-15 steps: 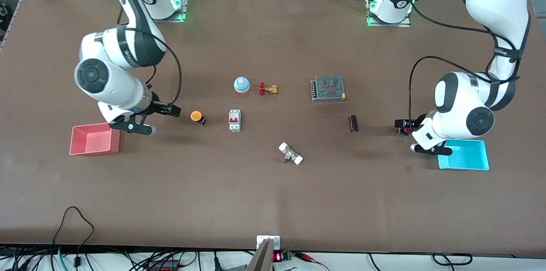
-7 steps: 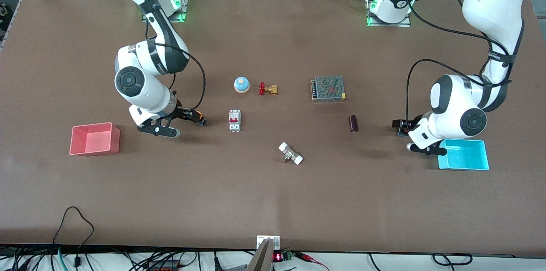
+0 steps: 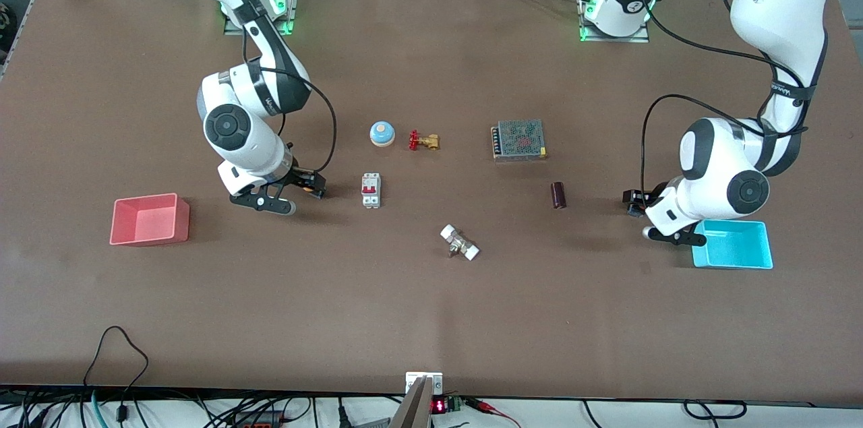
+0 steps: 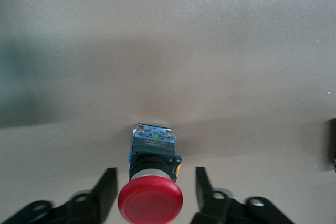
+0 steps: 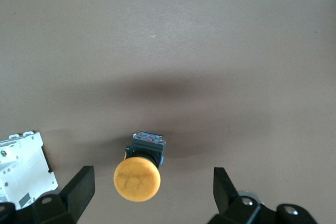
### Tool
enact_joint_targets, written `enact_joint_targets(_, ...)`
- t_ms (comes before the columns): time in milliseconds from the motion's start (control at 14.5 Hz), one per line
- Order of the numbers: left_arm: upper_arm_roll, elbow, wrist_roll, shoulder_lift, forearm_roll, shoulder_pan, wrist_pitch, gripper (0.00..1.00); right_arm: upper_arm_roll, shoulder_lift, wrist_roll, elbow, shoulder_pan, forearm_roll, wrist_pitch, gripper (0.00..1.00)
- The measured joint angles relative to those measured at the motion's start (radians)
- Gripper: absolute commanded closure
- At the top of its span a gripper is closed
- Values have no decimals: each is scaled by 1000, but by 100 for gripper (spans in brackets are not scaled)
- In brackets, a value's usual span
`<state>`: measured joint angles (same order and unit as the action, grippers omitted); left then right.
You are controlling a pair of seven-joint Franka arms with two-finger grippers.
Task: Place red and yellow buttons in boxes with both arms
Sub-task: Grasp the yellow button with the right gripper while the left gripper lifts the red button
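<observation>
I should grab the yellow button by its black body (image 5: 146,148) with my right gripper, so that I can place the button in the pink box.
The yellow button (image 5: 137,178) lies on the table between my right gripper's (image 5: 152,174) open fingers, which stand well apart from it. In the front view this gripper (image 3: 311,185) covers most of the button. The red button (image 4: 150,200) on its black body lies between my left gripper's (image 4: 155,174) open fingers, not touched. In the front view that gripper (image 3: 632,201) hides the button, beside the cyan box (image 3: 731,265). The pink box (image 3: 150,237) sits at the right arm's end of the table and looks empty.
A white circuit breaker (image 3: 371,190) lies beside the yellow button and shows in the right wrist view (image 5: 21,169). A blue bell (image 3: 382,133), brass valve (image 3: 423,141), mesh power supply (image 3: 518,139), dark cylinder (image 3: 558,195) and white fitting (image 3: 460,242) lie mid-table.
My right arm has swung from beside the pink box toward the table's middle, and its gripper now sits over the yellow button. My left gripper has barely moved.
</observation>
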<state>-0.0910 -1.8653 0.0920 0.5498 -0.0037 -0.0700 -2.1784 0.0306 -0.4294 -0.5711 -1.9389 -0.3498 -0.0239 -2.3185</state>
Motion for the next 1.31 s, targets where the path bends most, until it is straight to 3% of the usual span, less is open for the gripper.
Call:
enact_joint_targets(69,0,0,0,0,0,0,0,72,3,-6,0,0,0,-1,-9,0)
enact_joint_targets(206,0,0,4,0,0,0,0,83,3,-13,-6,0,1,-1,-18,0)
enact_joint_targets(550,16,7,34,-12,0,-1,-9,83,3,-33,-39,0,3,0,-37,0)
enact_joint_targets(825,59,40,94,-114,1,-16,75,86,4,-52,-82,0,3,0,-37,0)
enact_joint_targets(1031,66,95,103,-160,1,-52,143,86,21,-58,-98,0,2,0,-37,0)
enact_joint_targets(1306,68,223,122,-101,1,-141,193,86,32,-59,-101,0,2,0,-37,0)
